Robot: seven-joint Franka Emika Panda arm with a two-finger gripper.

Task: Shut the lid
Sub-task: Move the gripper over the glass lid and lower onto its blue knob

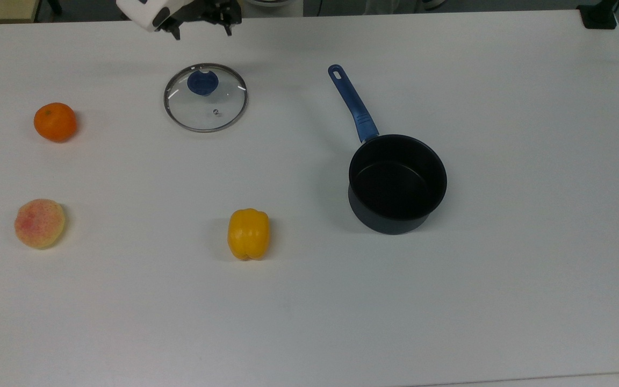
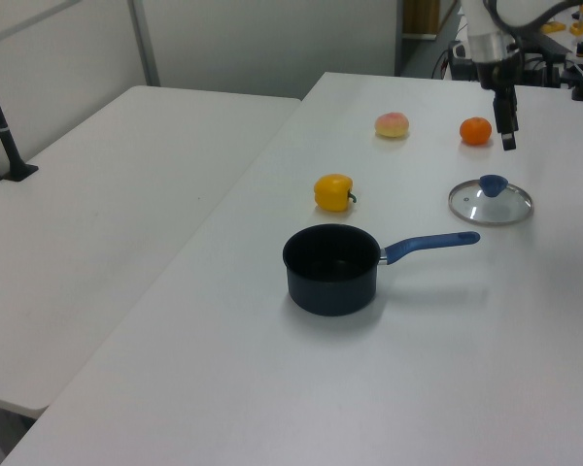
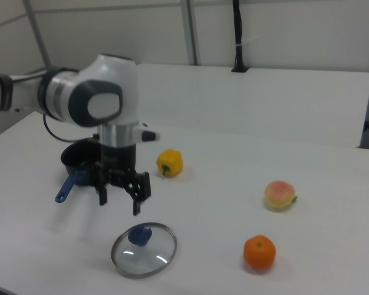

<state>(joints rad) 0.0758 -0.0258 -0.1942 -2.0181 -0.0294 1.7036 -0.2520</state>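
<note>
I will pick up the lid by its blue knob [image 2: 493, 184] next with my gripper, since the lid's glass disc [image 2: 474, 207] lies flat and wide on the tabletop. The lid will then close the saucepan.
The lid [image 1: 206, 98], clear glass with a metal rim and a blue knob, lies flat on the white table [image 1: 309, 301]; it is also in the left view [image 2: 491, 201] and the right view [image 3: 144, 250]. The dark saucepan [image 1: 397, 184] with a blue handle [image 1: 353, 105] stands uncovered and apart from it, toward the top view's right [image 2: 332, 269]. My gripper [image 1: 202, 32] hangs open above the table just beyond the lid's far rim, fingers pointing down, nothing between them [image 2: 507, 131] [image 3: 119, 203]. In the right view it partly hides the saucepan [image 3: 74, 157].
An orange [image 1: 55, 122] and a peach [image 1: 40, 223] lie at the top view's left. A yellow pepper [image 1: 248, 234] sits near the middle, in front of the lid. A black post base [image 1: 599, 16] stands at the top view's far right corner.
</note>
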